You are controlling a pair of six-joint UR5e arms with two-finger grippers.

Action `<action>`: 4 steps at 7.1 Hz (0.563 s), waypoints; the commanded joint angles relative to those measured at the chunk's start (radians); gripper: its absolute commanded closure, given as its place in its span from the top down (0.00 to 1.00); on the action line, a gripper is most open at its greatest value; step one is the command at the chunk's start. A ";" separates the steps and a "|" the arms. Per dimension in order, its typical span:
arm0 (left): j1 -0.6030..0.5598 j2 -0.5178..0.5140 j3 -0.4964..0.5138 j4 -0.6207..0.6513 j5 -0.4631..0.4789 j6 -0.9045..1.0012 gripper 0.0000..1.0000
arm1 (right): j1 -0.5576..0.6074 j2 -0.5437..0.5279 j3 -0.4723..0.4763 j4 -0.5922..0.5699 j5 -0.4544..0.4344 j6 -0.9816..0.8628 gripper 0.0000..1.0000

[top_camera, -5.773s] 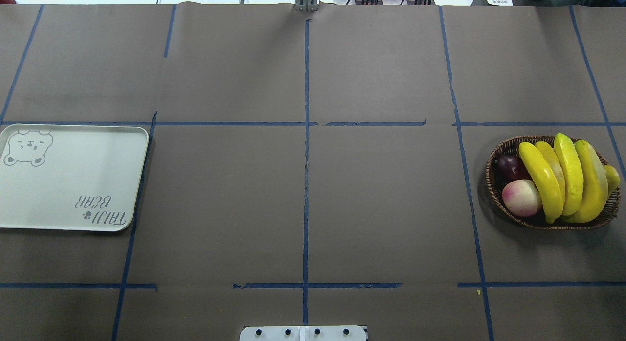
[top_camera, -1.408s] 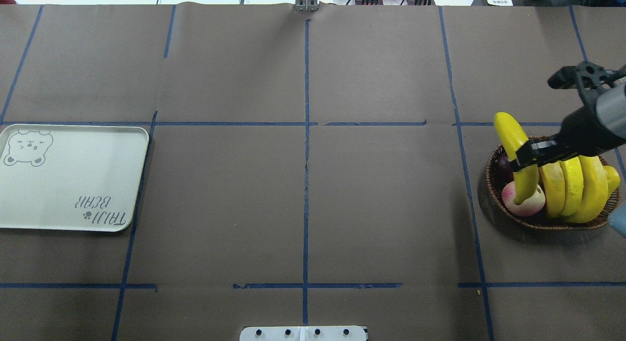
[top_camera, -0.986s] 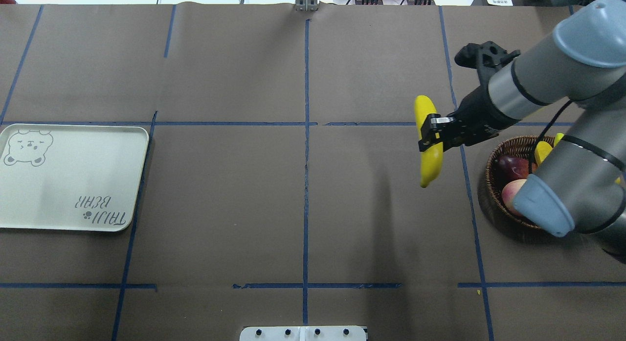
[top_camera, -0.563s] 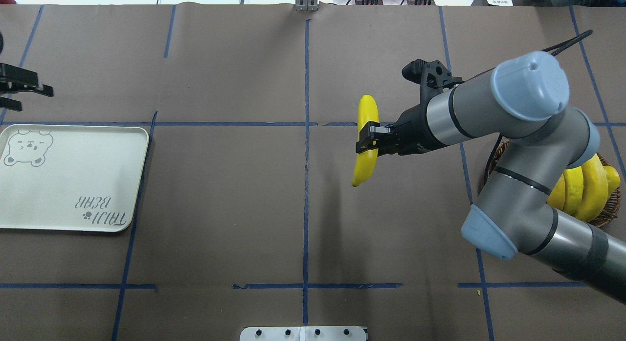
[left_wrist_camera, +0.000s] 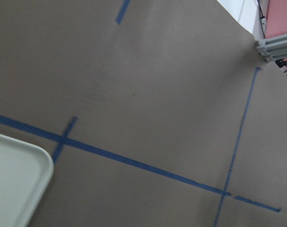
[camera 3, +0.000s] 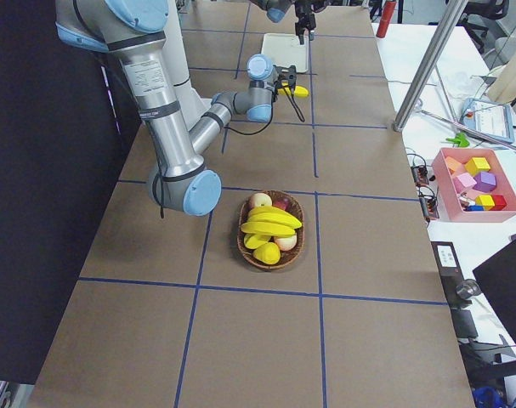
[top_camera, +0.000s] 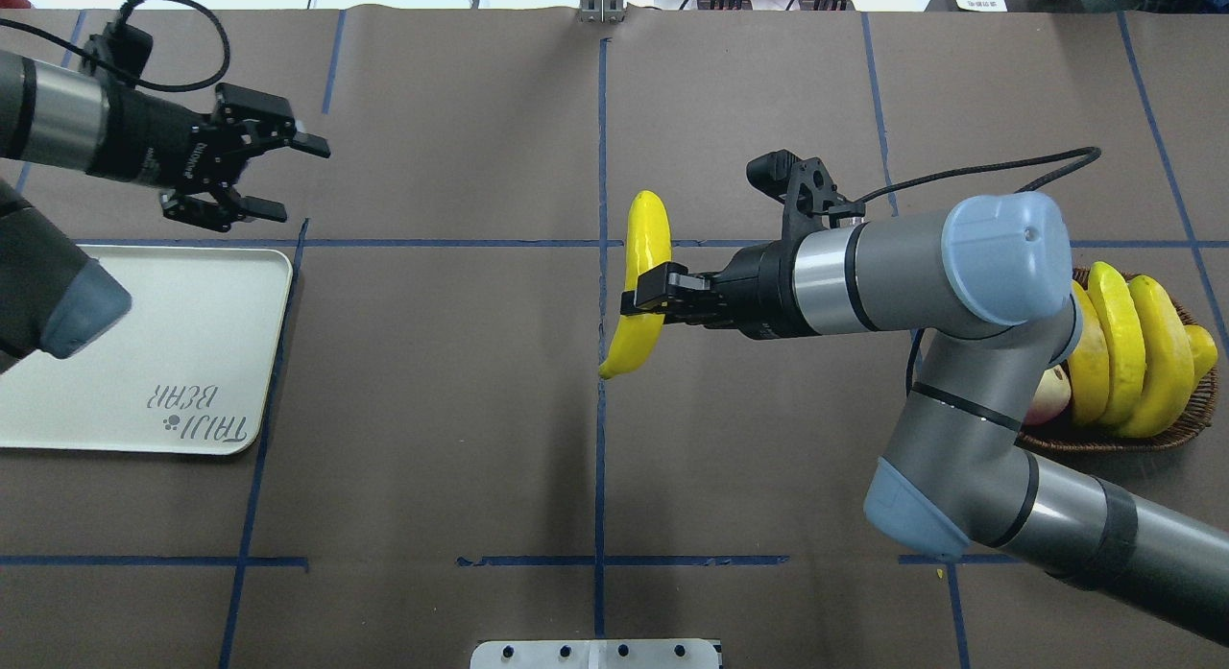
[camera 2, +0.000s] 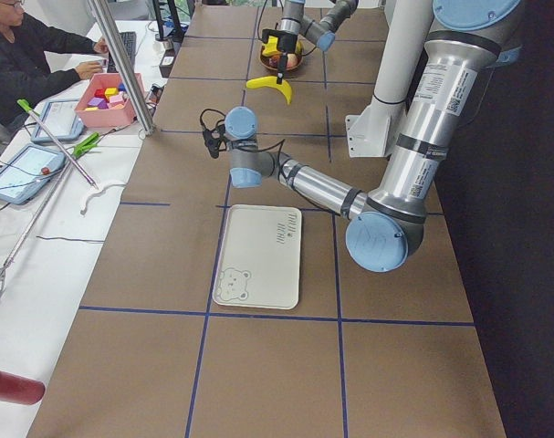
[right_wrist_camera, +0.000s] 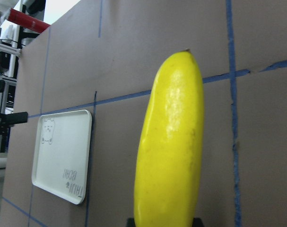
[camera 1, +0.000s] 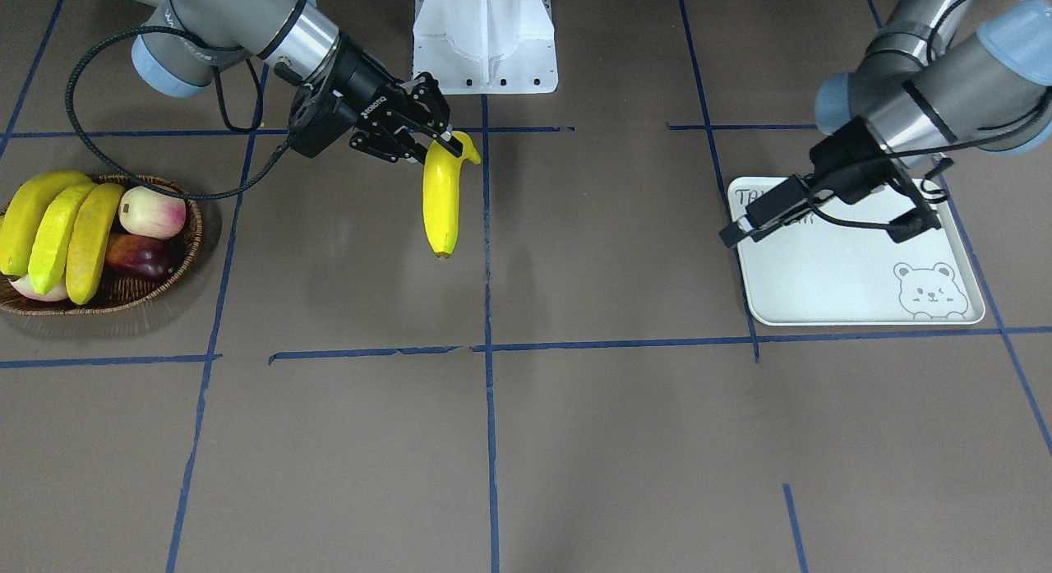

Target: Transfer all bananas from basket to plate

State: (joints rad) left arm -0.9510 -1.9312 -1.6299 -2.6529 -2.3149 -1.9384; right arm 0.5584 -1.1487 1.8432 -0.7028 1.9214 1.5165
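Note:
I need to move the banana to the plate [camera 1: 853, 277], so next I should grab the banana by its free part, away from the stem [camera 1: 459, 150], with my left gripper.
My right gripper [top_camera: 645, 299] is shut on one banana [top_camera: 641, 275] and holds it above the table's centre line, away from the basket. The banana fills the right wrist view [right_wrist_camera: 171, 151] and shows in the front view [camera 1: 441, 199]. Three more bananas [top_camera: 1123, 352] lie in the wicker basket [top_camera: 1104, 443] at the right. The off-white plate [top_camera: 144, 343] lies at the left and has nothing on it. My left gripper [top_camera: 300, 181] is open and empty, in the air beyond the plate's far right corner. The left wrist view shows only a corner of the plate [left_wrist_camera: 15, 179].
A peach [camera 1: 152, 211] and a dark-red fruit [camera 1: 136, 256] share the basket [camera 1: 123, 298]. The white robot base [camera 1: 485, 39] stands at the table's near middle. Blue tape lines grid the brown table. A pink box of blocks [camera 3: 474, 183] sits off the table.
My right gripper lifted one banana out of the basket and carried it left to the table's centre. My left arm came in from the left, open, beyond the plate.

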 commanded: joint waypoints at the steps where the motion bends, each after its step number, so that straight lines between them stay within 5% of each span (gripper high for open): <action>1: 0.118 -0.135 -0.007 -0.004 0.089 -0.137 0.96 | -0.057 0.021 -0.013 0.068 -0.048 0.028 0.03; 4: 0.277 -0.190 0.004 -0.005 0.256 -0.131 0.97 | -0.094 0.043 -0.013 0.068 -0.053 0.027 0.03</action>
State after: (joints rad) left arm -0.7410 -2.1035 -1.6281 -2.6590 -2.1388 -2.0689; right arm 0.4778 -1.1110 1.8303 -0.6365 1.8718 1.5428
